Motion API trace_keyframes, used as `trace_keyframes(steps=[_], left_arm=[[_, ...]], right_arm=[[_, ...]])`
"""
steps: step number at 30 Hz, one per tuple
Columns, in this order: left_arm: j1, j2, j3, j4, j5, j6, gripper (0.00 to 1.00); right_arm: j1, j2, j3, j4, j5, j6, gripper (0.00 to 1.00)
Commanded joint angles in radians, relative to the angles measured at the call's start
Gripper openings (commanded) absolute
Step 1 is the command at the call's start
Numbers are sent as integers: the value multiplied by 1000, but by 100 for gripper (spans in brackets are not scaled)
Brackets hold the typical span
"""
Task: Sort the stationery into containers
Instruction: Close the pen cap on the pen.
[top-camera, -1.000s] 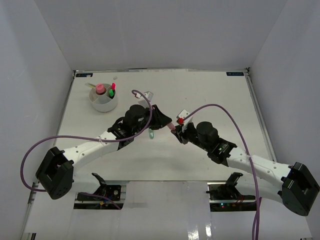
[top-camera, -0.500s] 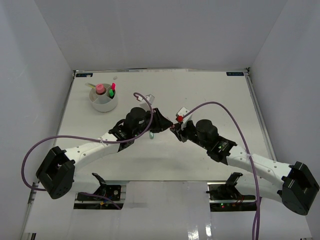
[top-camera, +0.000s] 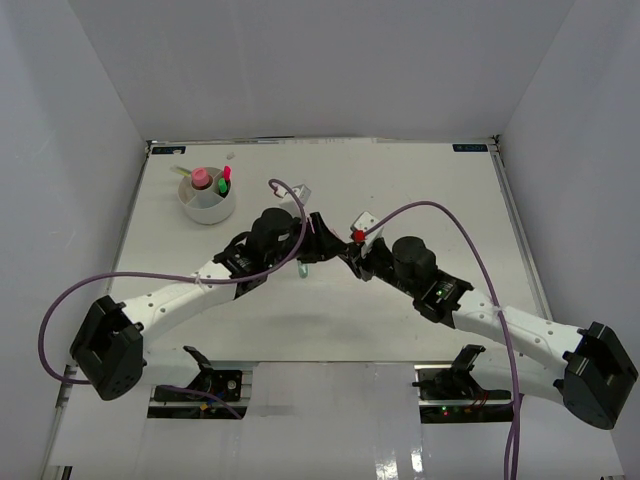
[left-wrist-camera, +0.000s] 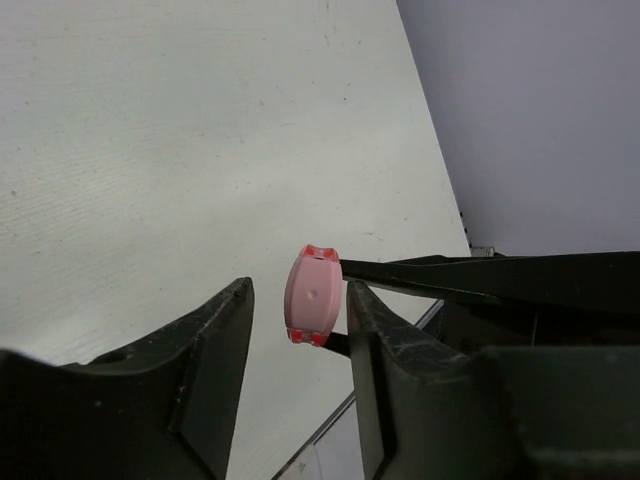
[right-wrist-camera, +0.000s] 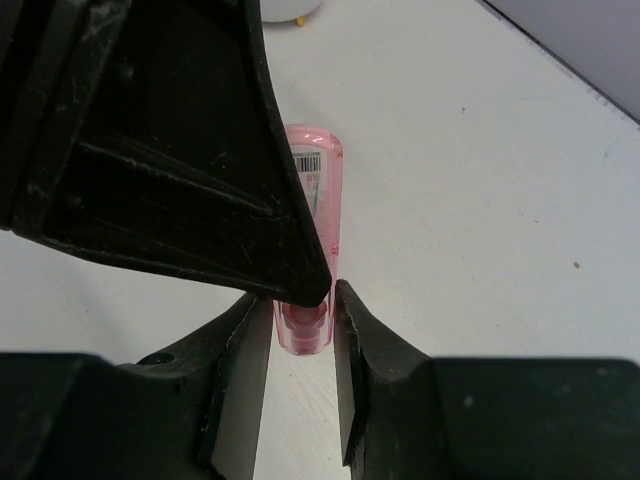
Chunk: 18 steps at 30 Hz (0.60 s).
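Observation:
My left gripper is going to pick up the pink marker by its blunt end (left-wrist-camera: 313, 296) next, so the marker's other end stays free to go into the organiser cup.
My right gripper (right-wrist-camera: 302, 298) is shut on the clear cap end of a pink marker (right-wrist-camera: 318, 180) and holds it above the table. My left gripper (left-wrist-camera: 298, 302) is open, its jaws standing on either side of the marker's other end (left-wrist-camera: 312, 308), which lies close to the right finger (left-wrist-camera: 380, 340). In the top view the two grippers meet tip to tip mid-table, left (top-camera: 326, 241) and right (top-camera: 350, 256), and hide the marker. The round white organiser cup (top-camera: 208, 207) stands at the far left with several markers upright in it.
A pale green marker (top-camera: 303, 268) lies on the table just below the left gripper. Purple cables loop over both arms. White walls close in the table on three sides.
Both grippers have closed the gap between them. The right one brought the pink marker up and left, so its free end now sits between the left gripper's open jaws.

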Motion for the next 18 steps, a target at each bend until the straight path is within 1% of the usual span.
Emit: trace_keyframes(steps=[1,3,5,7,9,11,12,15,17,18], left_arm=[[10,-67,90,-108,-8,51,55],[14,-75,109,-128,-11,64,62],[28,-77,141,-162,-7,79,65],[53,-78,174,-205,2,102,66],[77,-80,193,-223,63,122,66],[129,-77,222,-259,119,137,66],[164,-69,233,-291,177,157,66],[224,-47,277,-351,273,194,66],[234,-26,297,-392,314,229,65],[235,-21,311,-400,326,238,65]], right_arm=[[2,-8,9,109,7,-18,23],[2,-13,-3,121,4,-18,23],[2,-14,-6,120,-3,-26,23],[2,-17,-14,123,-17,-33,23],[2,-22,-23,121,-26,-49,23],[2,-28,-38,121,-34,-60,23],[2,-36,-43,124,-40,-72,23],[2,-48,-64,135,-51,-93,22],[2,-53,-74,146,-51,-115,22],[4,-49,-74,147,-84,-121,22]])
